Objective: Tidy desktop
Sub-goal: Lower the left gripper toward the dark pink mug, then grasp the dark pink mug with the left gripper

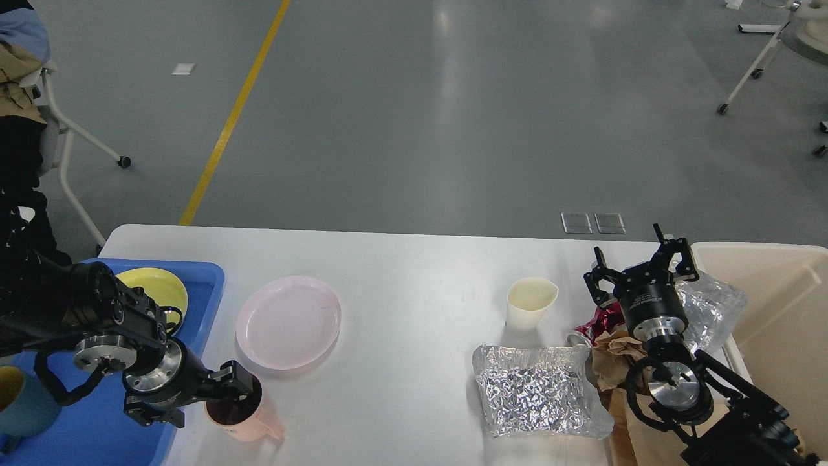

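The pink mug needs to be tidied into the blue tray. My left gripper should grab it by its rim next.
The white desktop (414, 278) fills the lower part of the head view. My left gripper (197, 398) is open and low at the near left. One finger (236, 383) is over the rim of a pink mug (249, 421); the other (155, 415) is over the blue tray's edge. I cannot tell whether it touches the mug. My right gripper (639, 266) is open and empty, held above a heap of rubbish at the right.
A pink plate (288, 321) lies left of centre. The blue tray (210, 285) holds a yellow plate (158, 288) and a teal cup (19, 404). At the right are a cream cup (530, 303), a foil container (537, 391), a red can (592, 327), brown paper (614, 362), clear plastic (711, 304) and a beige bin (776, 291).
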`<state>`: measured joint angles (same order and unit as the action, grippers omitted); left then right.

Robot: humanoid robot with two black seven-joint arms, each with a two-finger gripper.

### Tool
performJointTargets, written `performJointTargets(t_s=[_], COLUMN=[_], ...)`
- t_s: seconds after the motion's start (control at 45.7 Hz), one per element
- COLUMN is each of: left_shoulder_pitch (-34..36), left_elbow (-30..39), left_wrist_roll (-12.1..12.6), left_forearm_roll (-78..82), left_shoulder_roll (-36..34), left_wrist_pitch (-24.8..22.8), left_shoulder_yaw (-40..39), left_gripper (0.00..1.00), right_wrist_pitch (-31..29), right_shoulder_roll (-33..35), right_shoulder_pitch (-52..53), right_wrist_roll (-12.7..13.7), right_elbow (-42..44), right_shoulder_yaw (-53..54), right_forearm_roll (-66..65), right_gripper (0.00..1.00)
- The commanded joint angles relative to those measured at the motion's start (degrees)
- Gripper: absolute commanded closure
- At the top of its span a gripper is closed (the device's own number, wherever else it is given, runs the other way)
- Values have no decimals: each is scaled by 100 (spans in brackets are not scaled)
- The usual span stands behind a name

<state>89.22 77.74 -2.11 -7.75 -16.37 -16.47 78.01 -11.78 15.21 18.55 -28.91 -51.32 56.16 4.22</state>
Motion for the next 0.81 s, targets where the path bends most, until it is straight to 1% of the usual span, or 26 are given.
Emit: performJointTargets(t_s=[0.0,0.066,0.153,0.241,0.328,0.438,0.525,0.722,0.788], left_shoulder_pitch=[-176,-220,-229,-229,-238,-238,-247,-282,-317], left_elbow=[-163,-163,-163,-163,-163,-154,-154,-154,-163], left_wrist_roll=[0,0,0,0,9,9,9,9,9], left_forearm_roll=[1,1,1,1,1,1,1,-8,-8], left_shoulder_roll=[20,20,20,2,2,-24,-33,-33,-15], left_wrist_pitch=[118,241,268,268,268,215,206,224,259], left_shoulder_yaw=[-180,-233,-216,-198,-198,-207,-207,-216,-225], left_gripper=[7,9,14,23,29,41,47,71,73], right_wrist_pitch=[0,0,0,0,0,0,0,0,0], right_shoulder_roll=[0,0,0,0,0,0,0,8,0], right_shoulder_pitch=[0,0,0,0,0,0,0,0,0], right_wrist_roll=[0,0,0,0,0,8,0,0,0], right_elbow=[0,0,0,-9,0,-9,-9,-9,-9], right_shoulder_yaw=[0,0,0,0,0,0,0,0,0], right_forearm_roll=[0,0,0,0,0,0,0,0,0], right_gripper=[0,0,0,0,0,0,0,0,0])
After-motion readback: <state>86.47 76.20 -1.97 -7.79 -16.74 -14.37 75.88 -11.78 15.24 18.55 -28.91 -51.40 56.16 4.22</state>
